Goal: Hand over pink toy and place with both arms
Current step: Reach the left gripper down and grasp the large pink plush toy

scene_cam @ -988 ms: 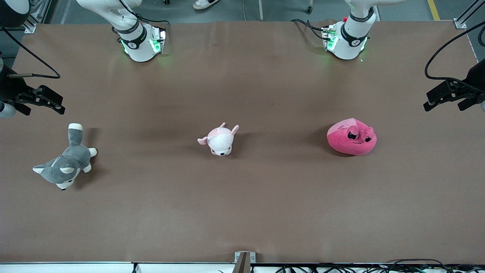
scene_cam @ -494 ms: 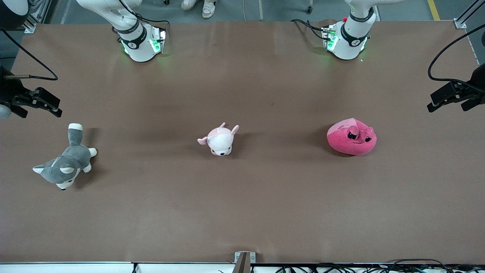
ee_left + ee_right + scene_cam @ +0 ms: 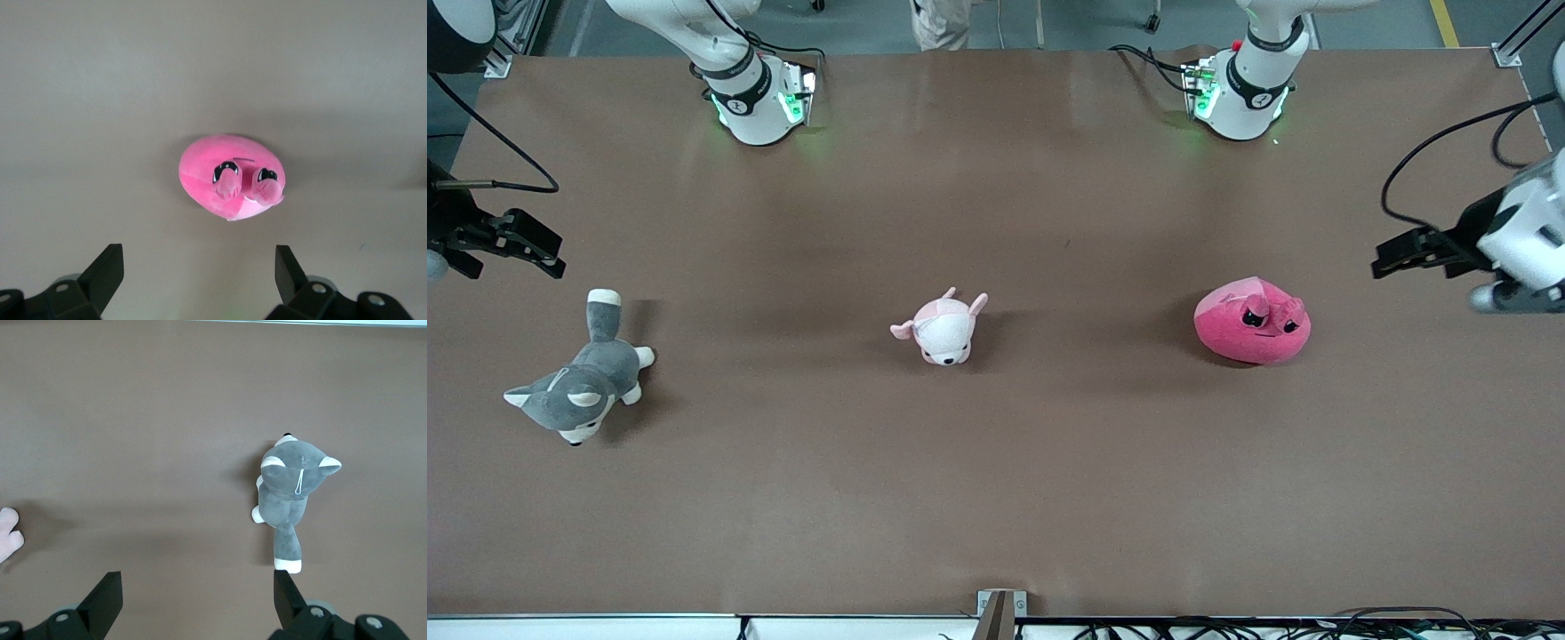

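The pink toy's plump body curves round on every side, so my left gripper should next grab the toy by the thin flap beside its eye.
The pink toy, a hot-pink rounded plush with dark eyes, lies on the brown table toward the left arm's end. It shows whole in the left wrist view. My left gripper hangs open and empty over the table between the toy and that end's edge. It is apart from the toy, and its jaws stand wide. My right gripper hangs open and empty over the right arm's end of the table, near the husky's tail; its jaws also stand wide.
A grey-and-white plush husky lies at the right arm's end and shows in the right wrist view. A small pale pink-and-white plush animal sits mid-table. The two arm bases stand at the table's edge farthest from the front camera.
My left gripper has swung in from the table's end toward the pink toy. My right gripper has drifted slightly outward. The toys have not moved.
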You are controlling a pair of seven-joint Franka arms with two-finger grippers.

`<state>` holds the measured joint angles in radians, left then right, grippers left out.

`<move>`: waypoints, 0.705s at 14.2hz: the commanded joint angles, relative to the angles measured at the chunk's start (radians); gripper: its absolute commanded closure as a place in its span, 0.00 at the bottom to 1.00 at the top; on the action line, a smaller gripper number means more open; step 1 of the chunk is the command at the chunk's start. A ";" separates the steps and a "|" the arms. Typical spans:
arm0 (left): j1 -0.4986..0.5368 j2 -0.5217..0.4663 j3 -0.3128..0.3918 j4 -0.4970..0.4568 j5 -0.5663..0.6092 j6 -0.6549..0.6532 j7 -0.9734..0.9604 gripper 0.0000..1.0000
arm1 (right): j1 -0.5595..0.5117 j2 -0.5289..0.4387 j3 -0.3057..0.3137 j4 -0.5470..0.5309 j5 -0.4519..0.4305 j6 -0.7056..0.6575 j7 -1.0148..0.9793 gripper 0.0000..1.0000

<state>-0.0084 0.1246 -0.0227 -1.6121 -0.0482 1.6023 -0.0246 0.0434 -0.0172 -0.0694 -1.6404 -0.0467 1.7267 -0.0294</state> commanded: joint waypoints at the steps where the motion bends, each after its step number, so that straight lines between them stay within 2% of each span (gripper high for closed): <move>1: -0.002 0.067 -0.014 -0.011 -0.013 0.011 -0.012 0.00 | -0.023 -0.004 0.000 -0.019 0.024 0.013 0.014 0.00; 7: -0.018 0.102 -0.025 -0.216 -0.012 0.246 -0.058 0.00 | -0.023 -0.004 0.000 -0.015 0.025 -0.002 0.011 0.00; 10: -0.015 0.121 -0.025 -0.276 -0.012 0.310 -0.060 0.00 | -0.020 -0.006 0.002 -0.015 0.025 -0.002 0.005 0.00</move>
<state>-0.0249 0.2573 -0.0483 -1.8358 -0.0505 1.8664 -0.0765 0.0308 -0.0123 -0.0754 -1.6450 -0.0395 1.7247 -0.0275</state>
